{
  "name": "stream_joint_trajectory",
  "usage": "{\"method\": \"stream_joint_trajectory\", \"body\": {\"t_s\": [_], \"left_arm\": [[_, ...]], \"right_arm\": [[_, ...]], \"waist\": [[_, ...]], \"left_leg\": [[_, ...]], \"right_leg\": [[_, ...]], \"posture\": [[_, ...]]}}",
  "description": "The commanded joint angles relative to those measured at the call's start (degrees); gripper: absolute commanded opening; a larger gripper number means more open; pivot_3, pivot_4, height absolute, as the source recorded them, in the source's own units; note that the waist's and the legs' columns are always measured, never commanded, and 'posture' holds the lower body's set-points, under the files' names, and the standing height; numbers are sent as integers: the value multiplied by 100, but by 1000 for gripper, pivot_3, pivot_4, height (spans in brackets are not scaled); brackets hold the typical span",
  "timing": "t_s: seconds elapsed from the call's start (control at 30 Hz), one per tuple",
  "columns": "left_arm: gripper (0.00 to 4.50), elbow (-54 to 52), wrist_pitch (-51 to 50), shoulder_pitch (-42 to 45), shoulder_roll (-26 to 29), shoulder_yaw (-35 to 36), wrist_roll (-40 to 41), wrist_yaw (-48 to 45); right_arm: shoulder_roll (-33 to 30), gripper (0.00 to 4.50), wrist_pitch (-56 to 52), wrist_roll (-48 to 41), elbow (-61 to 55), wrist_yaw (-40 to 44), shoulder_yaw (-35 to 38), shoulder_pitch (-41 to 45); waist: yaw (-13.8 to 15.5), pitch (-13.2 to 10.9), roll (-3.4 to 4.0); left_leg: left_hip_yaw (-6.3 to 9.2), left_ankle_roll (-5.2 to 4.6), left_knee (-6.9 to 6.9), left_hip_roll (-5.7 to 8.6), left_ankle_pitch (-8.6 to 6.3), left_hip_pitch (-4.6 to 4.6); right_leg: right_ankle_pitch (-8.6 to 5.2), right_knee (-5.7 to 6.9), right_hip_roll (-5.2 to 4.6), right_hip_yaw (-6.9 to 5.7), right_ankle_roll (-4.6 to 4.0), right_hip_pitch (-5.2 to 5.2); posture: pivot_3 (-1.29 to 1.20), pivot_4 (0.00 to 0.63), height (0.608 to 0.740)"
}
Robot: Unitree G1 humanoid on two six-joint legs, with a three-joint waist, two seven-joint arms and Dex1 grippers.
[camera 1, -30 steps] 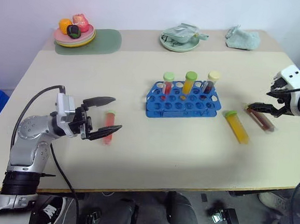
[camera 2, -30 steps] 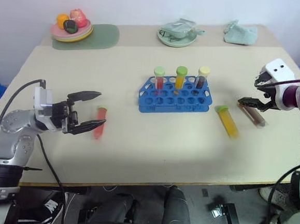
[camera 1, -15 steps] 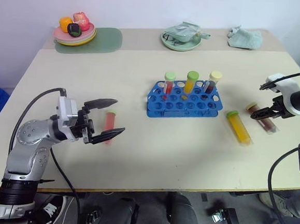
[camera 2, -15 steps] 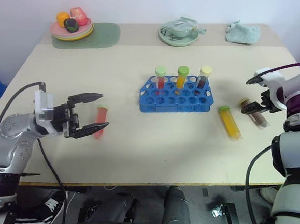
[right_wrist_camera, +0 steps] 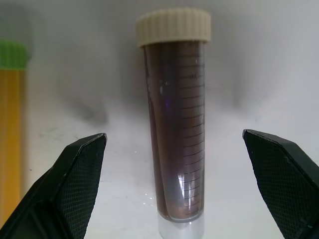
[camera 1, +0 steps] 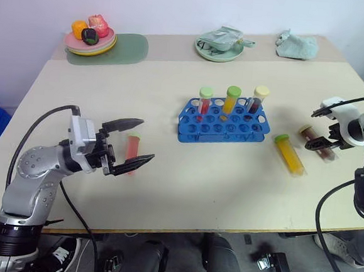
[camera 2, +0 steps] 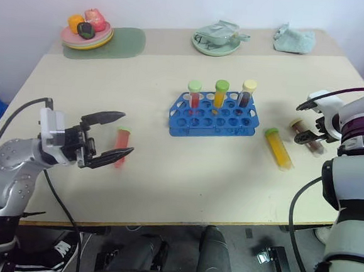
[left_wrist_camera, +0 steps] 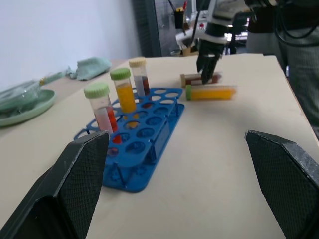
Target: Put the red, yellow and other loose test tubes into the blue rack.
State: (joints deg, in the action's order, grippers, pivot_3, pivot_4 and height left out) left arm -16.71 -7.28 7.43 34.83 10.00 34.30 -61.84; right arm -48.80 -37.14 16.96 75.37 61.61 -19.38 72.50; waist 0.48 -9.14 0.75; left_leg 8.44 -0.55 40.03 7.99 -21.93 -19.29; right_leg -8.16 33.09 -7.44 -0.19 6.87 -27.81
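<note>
I should close my right gripper on the tube now: my fingers are beside the brown tube's middle (right_wrist_camera: 177, 139), so they would hold the tube.
The blue rack (camera 1: 224, 122) stands mid-table with three capped tubes upright in its back row. A red test tube (camera 1: 132, 150) lies on the table left of it, in front of my left gripper (camera 1: 147, 139), which hovers open and level with the tube below its spread fingers. A yellow tube (camera 1: 289, 155) lies right of the rack. Further right lies the dark brown tube (camera 1: 306, 130). My right gripper (camera 1: 320, 142) points down over it, open. In the right wrist view the brown tube (right_wrist_camera: 174, 124) lies between the two fingers, untouched.
At the table's back stand a plate of toy fruit (camera 1: 90, 39) on a green mat (camera 1: 127, 48), a pale green dish (camera 1: 219, 51) and a crumpled green cloth (camera 1: 296, 45). The table's right edge is close to the right gripper.
My right gripper has sunk and tipped downward over the brown tube. The left gripper has stayed almost where it was. No tube has moved.
</note>
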Motion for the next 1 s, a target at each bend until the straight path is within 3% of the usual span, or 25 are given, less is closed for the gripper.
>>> {"method": "stream_joint_trajectory", "body": {"t_s": [0.03,0.1,0.2,0.37,0.83,1.0], "left_arm": [[4453,-207,-6,62,72,88,74,69],[4453,-242,-28,68,77,79,80,101],[4500,-254,-44,68,99,84,82,114],[4500,-278,-74,52,120,115,95,118],[4500,-124,18,112,122,90,72,24],[4500,-28,47,141,146,102,59,-46]], "right_arm": [[-44,4500,8,-22,15,-65,189,19],[-29,4500,0,-17,19,-6,228,15],[-4,3701,-92,-46,41,34,328,-4],[6,1313,-114,-4,43,22,380,-62],[-93,1313,155,180,-113,363,256,48],[-182,1313,472,-165,-336,344,678,47]], "waist": [[-1,0,0],[-1,0,0],[-1,0,0],[-11,3,-5],[-19,3,-4],[-31,2,-3]], "left_leg": [[0,0,0,0,0,0],[-1,0,0,0,0,0],[-2,0,1,0,0,0],[-4,0,1,-3,0,1],[-11,0,1,-4,0,2],[-13,0,1,-5,0,0]], "right_leg": [[0,0,0,0,0,0],[0,0,0,0,0,0],[0,0,0,1,0,0],[0,0,3,1,0,1],[1,0,4,1,-1,2],[1,1,4,1,-1,-2]], "posture": [[0,150,740],[0,150,740],[0,150,740],[0,150,740],[0,150,740],[0,150,740]]}}
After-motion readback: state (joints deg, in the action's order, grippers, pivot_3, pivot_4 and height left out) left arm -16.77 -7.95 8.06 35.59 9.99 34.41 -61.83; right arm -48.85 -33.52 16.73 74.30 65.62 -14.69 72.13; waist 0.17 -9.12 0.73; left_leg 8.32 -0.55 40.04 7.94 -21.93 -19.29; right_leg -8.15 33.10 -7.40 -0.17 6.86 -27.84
